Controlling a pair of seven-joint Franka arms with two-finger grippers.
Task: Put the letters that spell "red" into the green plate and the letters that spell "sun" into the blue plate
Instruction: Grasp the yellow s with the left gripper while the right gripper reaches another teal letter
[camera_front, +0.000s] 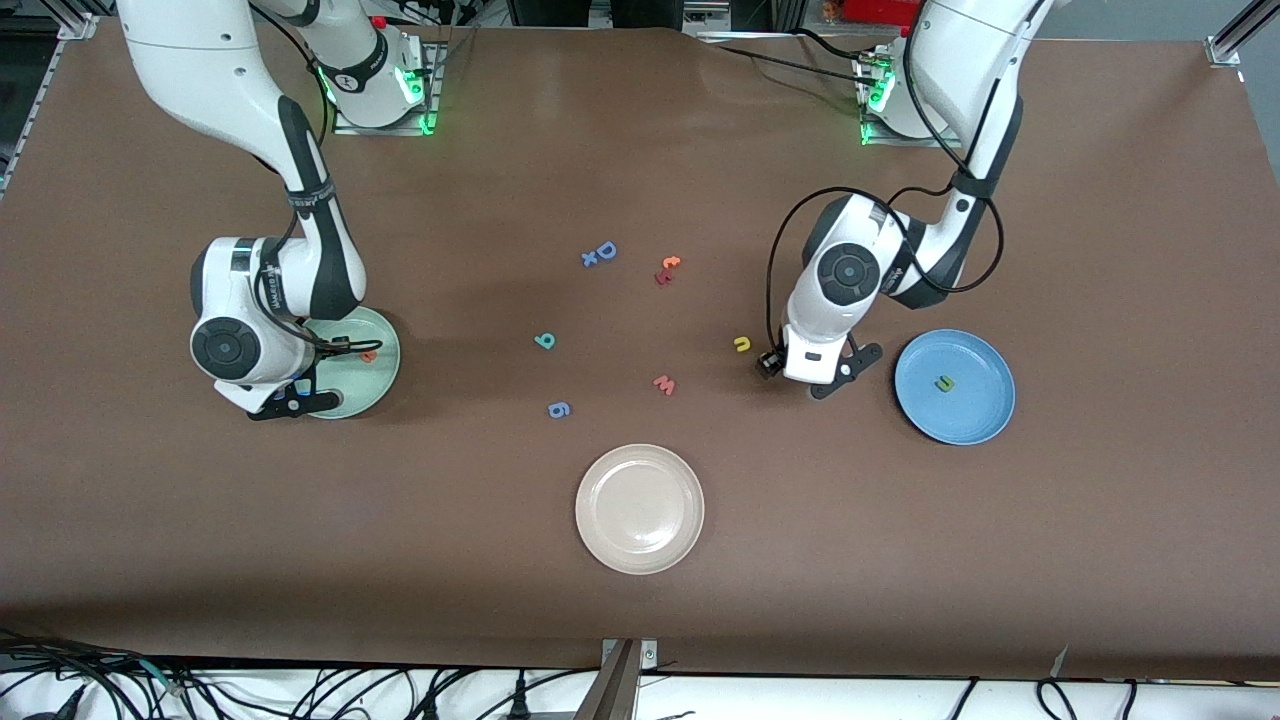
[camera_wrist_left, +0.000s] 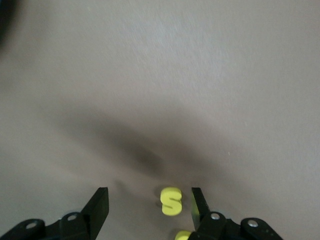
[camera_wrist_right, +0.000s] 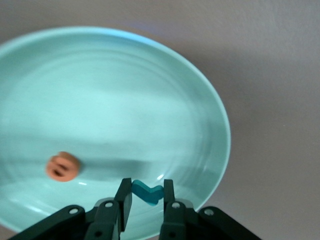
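Observation:
The yellow "s" sits off-center beside one finger, so it is too early to close on the "s". My left gripper should lower about 3 cm and move about 2 cm across, toward the "s", to center over it first.
My left gripper (camera_wrist_left: 149, 195) stands open low over the bare table beside the blue plate (camera_front: 985, 415). The yellow "s" (camera_wrist_left: 170, 201) lies between its fingers, close to one finger (camera_wrist_left: 196, 202). A green u/n letter (camera_front: 944, 382) lies in the blue plate. A yellow u/n letter (camera_front: 741, 344) lies on the table beside the left hand. My right gripper (camera_wrist_right: 145, 186) is shut on the small teal "r" (camera_wrist_right: 148, 192) over the green plate (camera_wrist_right: 150, 90). The orange "e" (camera_wrist_right: 62, 166) lies in that plate. The teal "d" (camera_front: 544, 341) lies mid-table.
A cream plate (camera_front: 640, 508) sits nearest the front camera. A blue "g" (camera_front: 559, 409) and a red "w" (camera_front: 664, 384) lie between it and the teal "d". Farther off lie a blue "D" (camera_front: 605, 250) and two orange-red letters (camera_front: 667, 270).

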